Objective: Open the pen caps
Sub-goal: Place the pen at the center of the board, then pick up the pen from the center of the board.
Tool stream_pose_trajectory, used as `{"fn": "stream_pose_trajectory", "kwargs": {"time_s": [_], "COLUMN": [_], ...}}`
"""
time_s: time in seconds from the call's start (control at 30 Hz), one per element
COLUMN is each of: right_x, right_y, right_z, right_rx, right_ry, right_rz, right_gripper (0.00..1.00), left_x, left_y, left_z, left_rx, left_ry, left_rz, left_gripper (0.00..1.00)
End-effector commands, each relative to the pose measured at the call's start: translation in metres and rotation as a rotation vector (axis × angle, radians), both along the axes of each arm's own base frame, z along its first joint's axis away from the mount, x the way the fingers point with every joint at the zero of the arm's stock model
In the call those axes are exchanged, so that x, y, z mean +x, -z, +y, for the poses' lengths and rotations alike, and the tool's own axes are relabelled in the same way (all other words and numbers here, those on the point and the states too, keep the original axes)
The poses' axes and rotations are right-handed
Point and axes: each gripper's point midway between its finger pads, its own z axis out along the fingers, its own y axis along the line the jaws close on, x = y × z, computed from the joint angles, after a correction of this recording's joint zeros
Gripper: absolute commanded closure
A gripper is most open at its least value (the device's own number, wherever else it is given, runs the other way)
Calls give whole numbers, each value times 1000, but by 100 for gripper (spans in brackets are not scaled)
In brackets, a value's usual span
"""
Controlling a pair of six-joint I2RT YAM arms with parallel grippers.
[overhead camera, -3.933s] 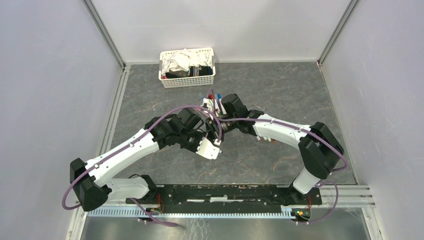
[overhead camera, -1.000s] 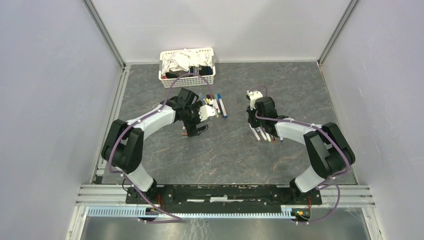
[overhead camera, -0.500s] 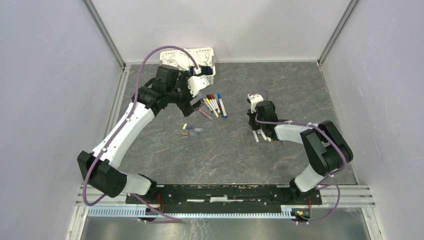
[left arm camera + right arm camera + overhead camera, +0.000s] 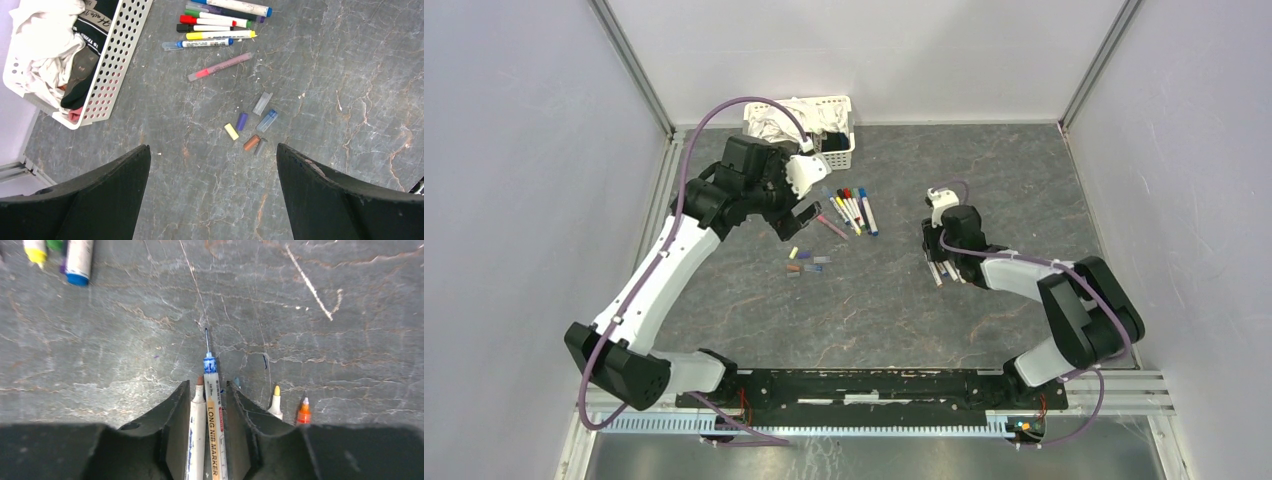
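Note:
The white capped pen should be held across its body point(image 4: 869, 214) point(image 4: 79, 257) by my right gripper next. The blue cap then stays free for my left gripper to open.
Several loose pen caps point(image 4: 251, 142) lie in a cluster on the grey table, also in the top view point(image 4: 804, 262). A row of capped pens point(image 4: 215, 25) lies beyond them, with one pink pen point(image 4: 220, 66) apart. My left gripper point(image 4: 212, 150) hangs high above the caps, open and empty, near the basket in the top view point(image 4: 794, 222). My right gripper point(image 4: 208, 385) is low at the table point(image 4: 934, 250), slightly open around two uncapped markers: a blue long-nib marker point(image 4: 212, 405) and a brown-tipped one point(image 4: 196, 425). Yellow-tipped point(image 4: 275, 402) and orange-tipped point(image 4: 303, 412) markers lie beside it.
A white slotted basket point(image 4: 117, 55) of cloths stands at the back left of the table point(image 4: 839, 155), close to my left arm. Metal rails and grey walls bound the table on all sides.
My left arm lifted from the caps and swung back toward the basket. My right gripper moved across and down to the uncapped markers and its jaws widened a little.

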Motion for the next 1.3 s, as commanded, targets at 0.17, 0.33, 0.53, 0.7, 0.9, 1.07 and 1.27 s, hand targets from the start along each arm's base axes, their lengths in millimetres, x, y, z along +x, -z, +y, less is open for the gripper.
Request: {"fn": "stream_pose_trajectory", "kwargs": {"time_s": [0.17, 0.33, 0.53, 0.7, 0.9, 1.07, 1.27], "right_x": [18, 39, 71, 96, 115, 120, 112], "right_y": [-75, -88, -77, -51, -26, -7, 13], "right_z": [17, 63, 109, 127, 140, 136, 119], "right_rx": [122, 93, 67, 34, 1, -30, -72], "right_ry": [5, -71, -117, -123, -136, -121, -97], "right_rz": [-153, -131, -89, -35, 14, 42, 74], "right_gripper": [48, 47, 52, 56, 57, 58, 64], "left_x": [-2, 3, -7, -17, -20, -21, -24], "left_y": [-38, -30, -27, -23, -17, -13, -13], "left_z": [17, 30, 27, 23, 23, 23, 20], "left_rx": [-32, -11, -39, -53, -53, -49, -60], "left_ry": [-99, -158, -132, -106, -98, -95, -76], "left_rz": [-91, -105, -79, -45, -30, -20, -11], "left_gripper": [0, 0, 0, 0, 0, 0, 0]}}
